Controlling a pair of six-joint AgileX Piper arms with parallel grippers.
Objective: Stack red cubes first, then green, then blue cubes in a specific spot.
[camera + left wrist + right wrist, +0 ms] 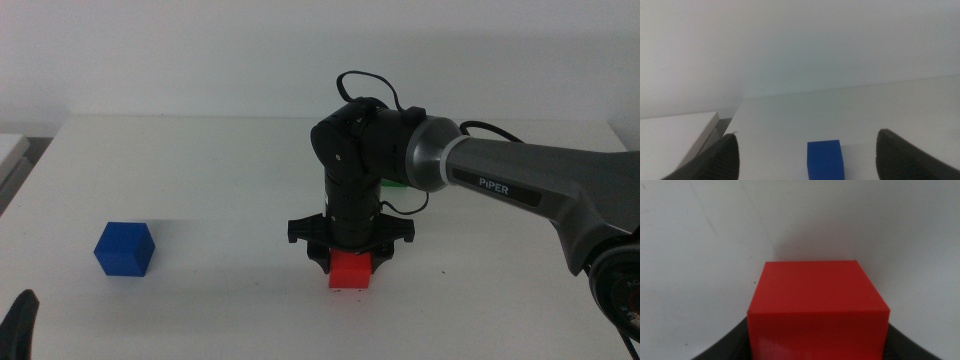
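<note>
The red cube's lower edge rests at the white tabletop in the middle view, so the cube would stand and my right gripper needs to release it now.
My right gripper [350, 262] reaches in from the right to the middle of the white table [220, 180] and is shut on the red cube [350, 271]. The cube sits at or just above the tabletop, and it fills the right wrist view [818, 307] between the jaws. The green cube [394, 184] shows only as a sliver behind the right arm. The blue cube [126, 248] stands alone at the left, and it also shows in the left wrist view [825, 159]. My left gripper [808, 136] waits open at the near left corner. I cannot make out the marked spot.
The right arm's body [520, 185] spans the right half of the table. A table edge and a lower white surface [675, 130] lie to the left of the blue cube in the left wrist view.
</note>
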